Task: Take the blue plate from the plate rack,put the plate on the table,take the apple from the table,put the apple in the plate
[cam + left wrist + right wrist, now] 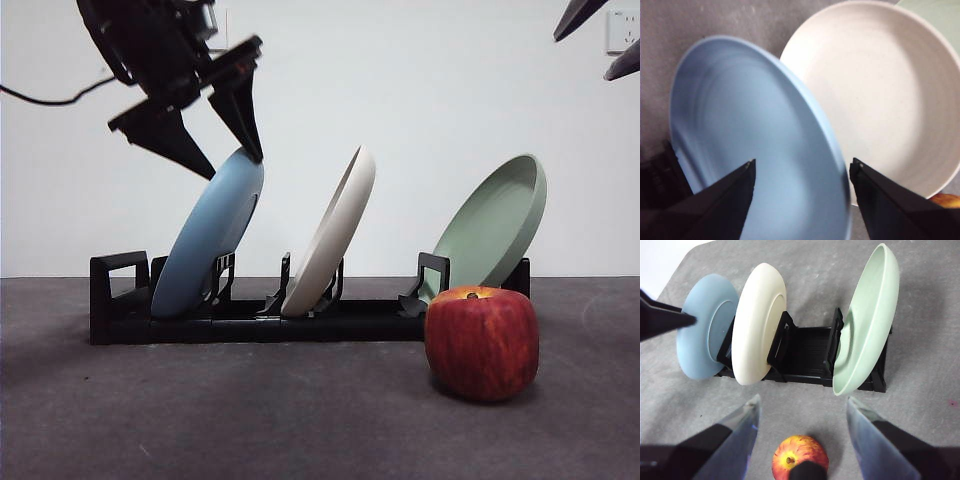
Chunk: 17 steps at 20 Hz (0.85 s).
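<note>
My left gripper takes hold of the blue plate by its free top rim (248, 158) (835, 157) next, since the black rack bars close in around the plate's lower edge.
The blue plate (205, 240) leans in the left slot of the black plate rack (250, 322). My left gripper (232, 165) comes down from the upper left, open, with one jaw on each side of the plate's top rim. In the left wrist view the rim of the blue plate (755, 140) runs between the jaws of my left gripper (801, 172). The apple (482, 342) stands on the table (300, 420) in front of the rack's right end. My right gripper (802, 407) is open and empty, high above the apple (800, 457).
A cream-white plate (332, 235) leans in the middle slot and a sage-green plate (495, 225) in the right slot. The right gripper shows only as black tips (605, 40) at the top right corner. A wall stands behind the table.
</note>
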Each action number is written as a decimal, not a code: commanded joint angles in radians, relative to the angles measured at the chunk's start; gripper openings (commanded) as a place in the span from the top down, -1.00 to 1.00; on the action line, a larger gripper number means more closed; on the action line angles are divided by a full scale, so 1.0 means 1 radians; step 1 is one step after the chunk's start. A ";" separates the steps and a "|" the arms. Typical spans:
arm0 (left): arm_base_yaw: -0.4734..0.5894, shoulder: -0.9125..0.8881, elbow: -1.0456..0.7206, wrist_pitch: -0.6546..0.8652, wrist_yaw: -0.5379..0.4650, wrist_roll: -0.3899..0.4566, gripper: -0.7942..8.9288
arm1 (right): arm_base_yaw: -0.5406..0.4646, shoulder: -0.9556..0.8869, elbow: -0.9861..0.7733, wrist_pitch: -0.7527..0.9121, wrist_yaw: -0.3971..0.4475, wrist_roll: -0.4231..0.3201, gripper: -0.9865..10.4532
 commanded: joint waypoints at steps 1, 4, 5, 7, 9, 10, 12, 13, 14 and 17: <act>-0.005 0.013 -0.001 0.006 0.002 0.015 0.22 | 0.001 -0.001 0.004 0.005 0.002 -0.008 0.32; -0.013 0.013 0.000 0.018 0.006 0.023 0.88 | 0.001 -0.001 0.004 0.005 0.006 -0.008 0.32; -0.013 0.013 0.000 0.017 0.006 0.027 0.85 | 0.001 -0.001 0.004 0.005 0.005 -0.008 0.32; -0.021 0.012 0.006 0.016 0.006 0.048 0.85 | 0.001 -0.001 0.004 0.005 0.005 -0.008 0.32; -0.031 0.012 0.049 -0.020 0.005 0.049 0.85 | 0.001 -0.001 0.004 0.005 0.005 -0.008 0.32; -0.035 0.012 0.090 -0.053 0.005 0.049 0.85 | 0.001 -0.001 0.004 0.005 0.005 -0.008 0.32; -0.050 0.011 0.187 -0.135 0.003 0.075 0.85 | 0.001 -0.001 0.004 0.005 0.005 -0.008 0.32; -0.058 0.011 0.237 -0.176 0.000 0.087 0.85 | 0.001 -0.001 0.004 0.005 0.005 -0.008 0.32; -0.068 0.010 0.299 -0.231 -0.001 0.107 0.85 | 0.001 -0.001 0.004 0.005 0.005 -0.008 0.32; -0.106 -0.009 0.445 -0.383 -0.003 0.155 0.85 | 0.001 -0.001 0.004 0.005 0.005 -0.008 0.32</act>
